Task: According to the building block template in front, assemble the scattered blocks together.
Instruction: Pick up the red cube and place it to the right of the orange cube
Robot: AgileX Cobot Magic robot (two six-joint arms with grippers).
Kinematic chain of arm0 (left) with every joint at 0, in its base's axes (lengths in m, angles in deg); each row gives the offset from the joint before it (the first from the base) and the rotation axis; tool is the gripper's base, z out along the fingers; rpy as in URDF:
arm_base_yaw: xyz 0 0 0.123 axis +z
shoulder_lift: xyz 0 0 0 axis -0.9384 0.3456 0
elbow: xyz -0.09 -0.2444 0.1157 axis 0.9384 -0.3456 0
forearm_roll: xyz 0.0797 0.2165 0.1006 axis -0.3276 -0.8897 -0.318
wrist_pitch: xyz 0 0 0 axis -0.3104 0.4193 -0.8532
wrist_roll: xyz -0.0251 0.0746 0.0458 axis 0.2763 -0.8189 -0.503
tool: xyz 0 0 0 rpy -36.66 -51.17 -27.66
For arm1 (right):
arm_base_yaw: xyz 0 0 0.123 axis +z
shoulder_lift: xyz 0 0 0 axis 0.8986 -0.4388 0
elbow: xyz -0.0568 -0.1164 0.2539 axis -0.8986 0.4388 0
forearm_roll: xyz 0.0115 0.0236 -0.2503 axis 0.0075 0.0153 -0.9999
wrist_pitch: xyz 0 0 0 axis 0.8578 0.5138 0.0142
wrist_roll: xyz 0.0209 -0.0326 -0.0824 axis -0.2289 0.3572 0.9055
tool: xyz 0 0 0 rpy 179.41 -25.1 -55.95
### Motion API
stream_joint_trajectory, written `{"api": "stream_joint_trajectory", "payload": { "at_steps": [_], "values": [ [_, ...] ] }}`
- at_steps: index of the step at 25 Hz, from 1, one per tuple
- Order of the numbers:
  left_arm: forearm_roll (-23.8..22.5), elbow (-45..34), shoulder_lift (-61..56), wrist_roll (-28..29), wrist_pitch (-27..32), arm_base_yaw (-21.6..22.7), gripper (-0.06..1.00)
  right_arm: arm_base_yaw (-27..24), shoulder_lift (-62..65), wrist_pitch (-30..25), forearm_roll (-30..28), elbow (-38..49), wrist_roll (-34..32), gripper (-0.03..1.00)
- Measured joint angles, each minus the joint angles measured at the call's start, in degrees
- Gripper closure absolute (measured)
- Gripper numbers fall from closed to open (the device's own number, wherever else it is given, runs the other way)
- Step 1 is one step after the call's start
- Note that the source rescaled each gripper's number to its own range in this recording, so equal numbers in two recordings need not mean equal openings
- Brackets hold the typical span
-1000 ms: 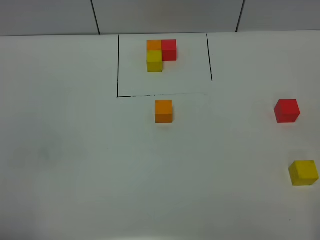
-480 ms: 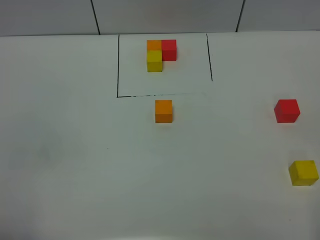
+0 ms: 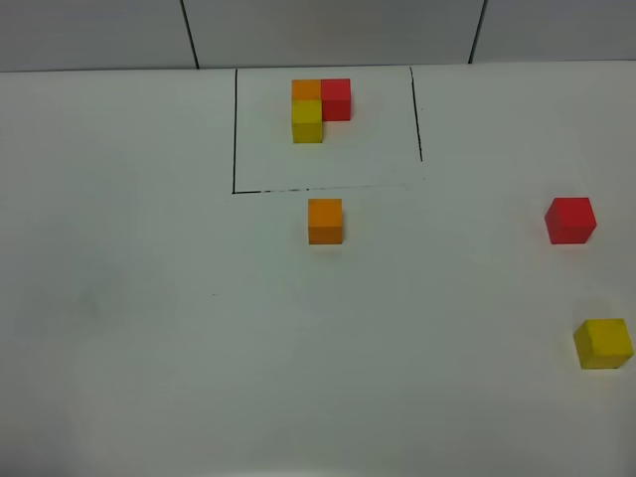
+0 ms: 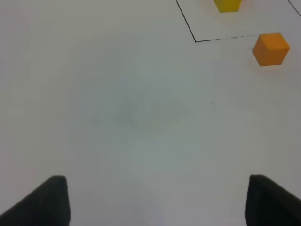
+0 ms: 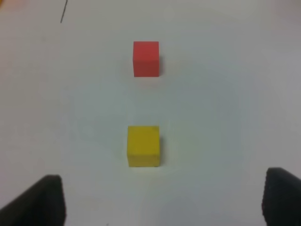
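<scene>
My right gripper grabs the red block (image 3: 570, 220) by its opposite sides next, to join it to the loose orange block (image 3: 325, 220).
The building block template (image 3: 320, 106) is an L of orange, red and yellow cubes inside a black drawn frame at the back. Its yellow cube also shows in the left wrist view (image 4: 227, 4). The loose orange block (image 3: 325, 220) sits just in front of the frame and shows in the left wrist view (image 4: 270, 49). The loose red block (image 3: 570, 220) and yellow block (image 3: 602, 343) lie at the right, and show in the right wrist view as red (image 5: 146, 58) and yellow (image 5: 143, 145). My left gripper (image 4: 157, 200) and right gripper (image 5: 162, 197) are open and empty, out of the exterior view.
The white table (image 3: 149, 318) carries the thin black frame lines (image 3: 235, 139). A grey panelled wall (image 3: 328, 30) stands behind the table's far edge.
</scene>
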Motion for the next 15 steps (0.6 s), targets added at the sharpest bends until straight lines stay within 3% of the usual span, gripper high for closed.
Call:
{"api": "stream_joint_trajectory", "payload": {
  "at_steps": [8, 15],
  "values": [
    [0.0, 0.0, 0.0, 0.0, 0.0, 0.0, 0.24, 0.0, -1.9, -0.6, 2.4, -1.2, 0.0, 0.22],
    [0.0, 0.0, 0.0, -0.1, 0.0, 0.0, 0.24, 0.0, -26.5, 4.3, 2.5, -9.9, -0.8, 0.22]
  ]
}}
